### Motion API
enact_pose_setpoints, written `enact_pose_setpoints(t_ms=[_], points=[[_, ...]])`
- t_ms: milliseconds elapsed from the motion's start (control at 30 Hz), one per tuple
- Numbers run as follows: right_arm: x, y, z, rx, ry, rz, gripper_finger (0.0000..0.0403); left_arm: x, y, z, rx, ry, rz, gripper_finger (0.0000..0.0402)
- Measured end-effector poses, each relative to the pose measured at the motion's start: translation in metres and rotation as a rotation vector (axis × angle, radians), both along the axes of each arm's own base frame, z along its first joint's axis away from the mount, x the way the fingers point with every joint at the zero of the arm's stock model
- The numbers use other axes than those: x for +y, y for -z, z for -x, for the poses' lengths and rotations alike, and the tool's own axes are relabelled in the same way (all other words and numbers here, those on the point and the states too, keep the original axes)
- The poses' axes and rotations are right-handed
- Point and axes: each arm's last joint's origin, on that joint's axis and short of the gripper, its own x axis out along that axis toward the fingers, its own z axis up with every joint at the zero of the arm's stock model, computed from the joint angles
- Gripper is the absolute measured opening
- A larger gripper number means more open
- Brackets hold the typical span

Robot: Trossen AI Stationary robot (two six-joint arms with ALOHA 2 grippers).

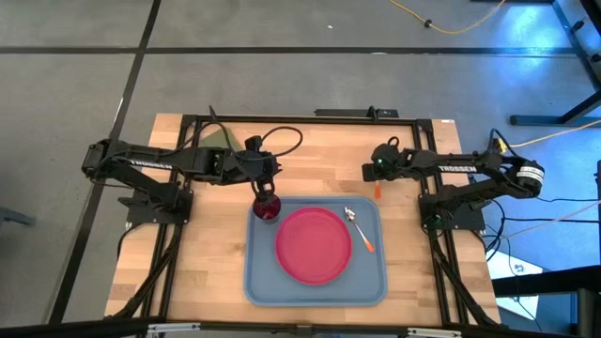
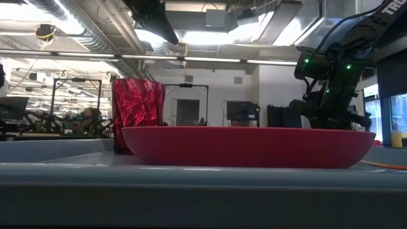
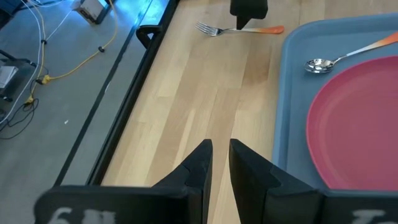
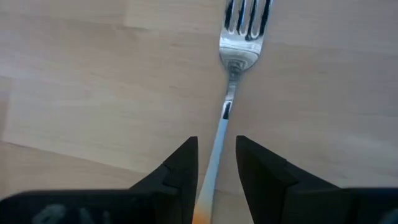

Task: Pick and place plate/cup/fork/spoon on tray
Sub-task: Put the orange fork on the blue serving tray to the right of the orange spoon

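Note:
The fork [image 4: 239, 37] should be grabbed next with my right gripper by its pale handle beside the metal neck [image 4: 215, 152], so that the fork can be laid on the tray beside the spoon.
The light blue tray [image 1: 254, 282] lies at the table's near middle. The pink-red plate [image 1: 313, 244] rests flat in it. The dark red cup [image 1: 268, 208] stands upright in the tray's far left corner. The spoon [image 1: 359, 228] lies in the tray, right of the plate. The fork [image 4: 239, 37] lies flat on the wood beyond the tray's far right corner. My right gripper [image 4: 216, 146] is low over it, open, one finger on each side of its shaft, touching nothing. My left gripper [image 3: 221, 149] is high above the cup, narrowly open and empty.
A dark green pad [image 1: 218, 139] lies at the table's far left, behind my left arm. Bare wood shows left and right of the tray. A black frame [image 1: 300, 119] runs round the table's edges.

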Motion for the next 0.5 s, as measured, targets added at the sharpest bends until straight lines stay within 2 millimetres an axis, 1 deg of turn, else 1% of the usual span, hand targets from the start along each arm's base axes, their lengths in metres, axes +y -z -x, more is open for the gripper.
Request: enact_pose_setpoints(t_ms=[333,500], points=[[-0.003,0.014,-0.006,0.038,0.004,-0.008,0.0113,0.0,0.0,0.0,0.0,0.0,0.0,0.0047],[-0.005,0.016,-0.008,0.047,0.007,0.011,0.0113,0.0,0.0,0.0,0.0,0.0,0.0,0.0047]])
